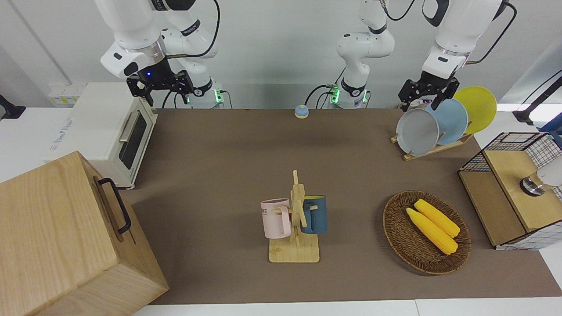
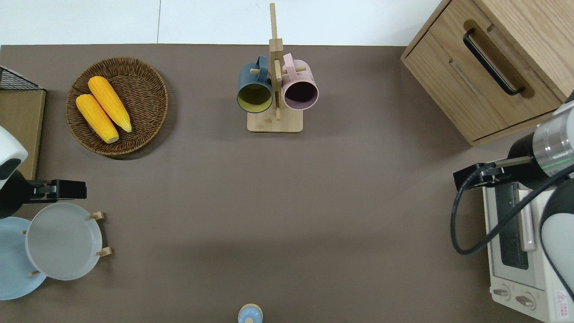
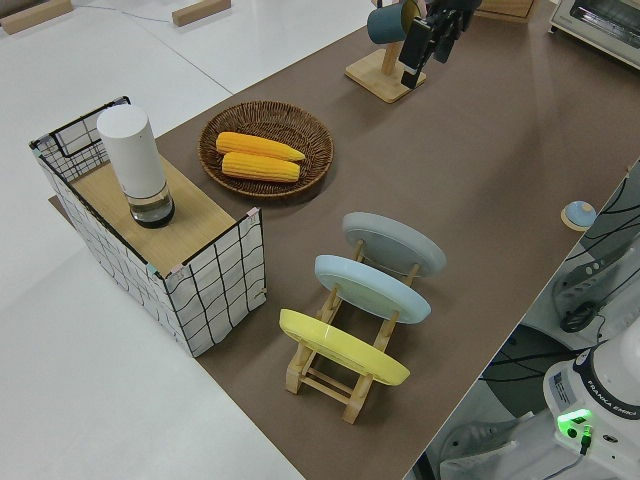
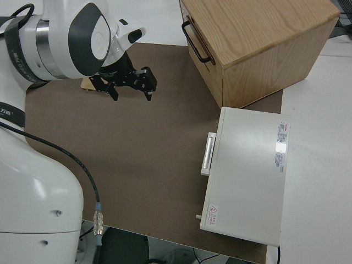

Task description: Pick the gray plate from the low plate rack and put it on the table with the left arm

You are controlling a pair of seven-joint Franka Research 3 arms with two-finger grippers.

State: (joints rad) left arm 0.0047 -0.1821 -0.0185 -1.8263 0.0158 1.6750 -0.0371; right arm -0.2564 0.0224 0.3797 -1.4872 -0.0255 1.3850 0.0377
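I should pick up the plate by its thin upper rim (image 1: 419, 109) with my left gripper next, because the gray plate's broad side (image 1: 417, 132) is too wide for the fingers.
The gray plate (image 1: 417, 131) leans in the foremost slot of the low plate rack (image 1: 432, 151) at the left arm's end of the table (image 1: 228, 166). It also shows in the overhead view (image 2: 63, 241) and the left side view (image 3: 393, 245). My left gripper (image 1: 420, 104) is open and empty. In the overhead view (image 2: 71, 190) it hangs over the table strip between the plate's rim and the wire shelf, apart from the plate. My right gripper (image 1: 169, 94) is parked and open.
A sky-blue plate (image 1: 452, 120) and a yellow plate (image 1: 478, 107) share the rack. A wicker basket (image 1: 395, 237) holds two corn cobs. A mug stand (image 1: 296, 219), a wire shelf (image 1: 513, 188), a toaster oven (image 1: 109, 127), a wooden cabinet (image 1: 66, 237) and a small bell (image 1: 301, 111) stand around.
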